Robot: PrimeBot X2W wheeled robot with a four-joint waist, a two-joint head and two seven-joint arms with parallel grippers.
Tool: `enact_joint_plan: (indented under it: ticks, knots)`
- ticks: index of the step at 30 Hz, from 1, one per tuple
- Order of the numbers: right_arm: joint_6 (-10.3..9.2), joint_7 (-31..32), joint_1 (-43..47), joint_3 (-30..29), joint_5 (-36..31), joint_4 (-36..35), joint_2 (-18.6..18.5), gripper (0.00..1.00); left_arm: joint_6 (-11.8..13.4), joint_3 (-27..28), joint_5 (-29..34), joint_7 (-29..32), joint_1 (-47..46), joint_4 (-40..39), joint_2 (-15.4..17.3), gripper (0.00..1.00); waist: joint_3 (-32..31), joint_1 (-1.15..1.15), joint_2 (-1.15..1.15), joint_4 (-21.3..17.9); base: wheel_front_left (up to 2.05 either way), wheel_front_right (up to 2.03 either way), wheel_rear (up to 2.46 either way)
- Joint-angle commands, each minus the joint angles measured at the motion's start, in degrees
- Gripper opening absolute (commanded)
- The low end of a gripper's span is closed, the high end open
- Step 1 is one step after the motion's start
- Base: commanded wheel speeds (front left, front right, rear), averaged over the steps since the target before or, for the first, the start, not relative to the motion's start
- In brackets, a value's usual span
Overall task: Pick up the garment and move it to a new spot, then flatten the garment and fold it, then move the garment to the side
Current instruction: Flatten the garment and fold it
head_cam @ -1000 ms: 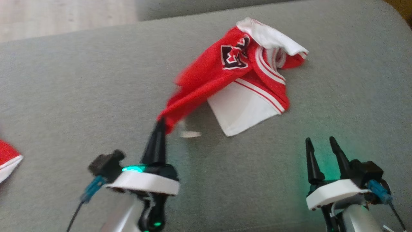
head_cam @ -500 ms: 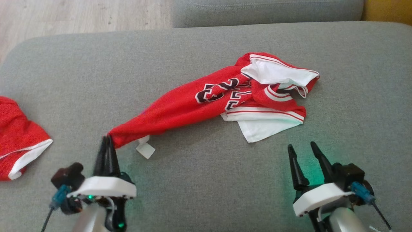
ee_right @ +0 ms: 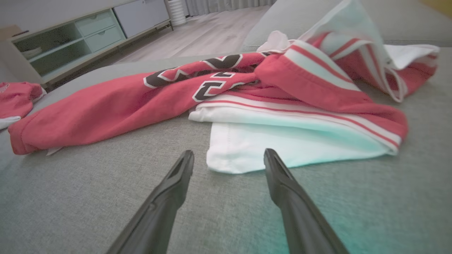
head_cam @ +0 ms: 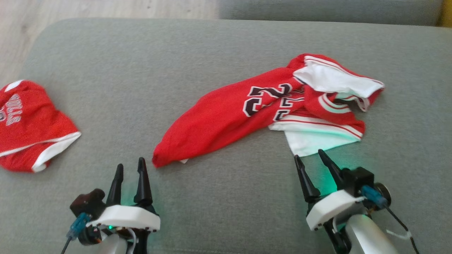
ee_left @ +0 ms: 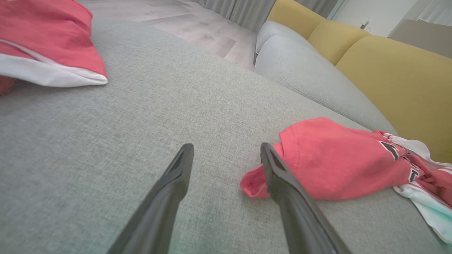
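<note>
I need to pick up the crumpled jersey (head_cam: 322, 101) next with my right gripper, by the tip of its white sleeve (head_cam: 296, 150), so that I can spread the jersey flat.
The garment (head_cam: 226, 120), a red jersey with black-and-white numbers and white trim, lies crumpled and stretched out on the grey couch cushion (head_cam: 141, 70). Its near red corner (ee_left: 257, 185) rests just right of my left gripper (head_cam: 130, 165), which is open and holds nothing. In the left wrist view that corner sits beside the right finger, outside the gap of the left gripper (ee_left: 226, 153). My right gripper (head_cam: 310, 158) is open too, its tips just short of the white hem (ee_right: 282, 148); in its own wrist view the right gripper (ee_right: 229, 157) has nothing between its fingers.
Another red garment with a white hem (head_cam: 31, 127) lies at the cushion's left edge. Wooden floor (head_cam: 106, 7) lies beyond the far edge. A second grey cushion (ee_left: 310, 81) and yellow cushions (ee_left: 395, 74) stand behind, and a low pale cabinet (ee_right: 81, 38) stands across the room.
My left gripper has opened and let go of the jersey's red corner, which now lies on the cushion. The head camera has shifted, so the whole picture moved.
</note>
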Motion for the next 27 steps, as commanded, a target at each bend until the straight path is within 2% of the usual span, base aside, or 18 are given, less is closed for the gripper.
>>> enact_joint_plan:
  ticks: [1,4,5,11,12,13,14,19,27]
  knots:
    - [0.2,-0.23,-2.76,1.57,-0.91,-0.25,-0.15,1.0,0.09,0.94,-0.33,-0.3,-1.0,-2.2,0.49,1.0,0.45,0.0,0.0,1.39,0.0,0.0,0.0]
    - [0.2,-0.23,-4.24,1.77,-2.14,2.21,-0.15,1.0,0.09,0.01,-1.0,-0.3,-0.65,-2.41,0.48,1.0,0.59,0.0,0.0,2.29,0.0,0.0,0.0]
    - [0.2,-0.23,-5.69,1.36,-3.12,5.39,-0.15,1.0,0.09,-0.66,-1.4,-0.3,-0.48,-2.49,0.48,1.0,0.85,0.0,0.0,3.0,0.0,0.0,0.0]
    - [0.2,-0.23,-8.67,-0.66,-5.77,14.33,-0.15,1.0,0.09,-1.27,-2.02,-0.3,-0.18,-2.87,0.47,1.0,1.46,0.0,0.0,3.94,0.0,0.0,0.0]
    - [0.2,-0.23,-8.99,-0.66,-5.72,15.57,-0.15,0.7,0.09,-1.1,-2.03,-0.3,-0.12,-2.91,0.47,1.0,1.51,0.0,0.0,3.86,0.0,0.0,0.0]
    - [0.2,-0.23,-9.25,-0.49,-5.37,16.19,-0.15,0.29,0.09,-0.86,-1.96,-0.3,-0.06,-2.97,0.47,1.0,1.55,0.0,0.0,3.7,0.0,0.0,0.0]
    - [0.2,-0.23,-9.38,-0.27,-5.06,16.44,-0.15,0.0,0.09,-0.5,-1.86,-0.3,0.06,-3.01,0.47,1.0,1.49,0.0,0.0,3.39,0.0,0.0,0.0]
    - [0.2,-0.23,-7.58,-0.66,-4.64,14.57,-0.69,0.0,0.09,0.72,-1.64,-0.3,0.81,-2.88,0.47,1.0,0.43,0.0,0.0,0.88,0.0,0.0,0.0]
    - [0.2,-0.23,0.0,-4.43,-3.4,4.26,-6.17,0.0,0.09,2.32,-1.66,-0.31,2.51,-2.25,0.47,1.0,-2.45,0.0,0.0,-4.11,0.0,0.0,0.0]
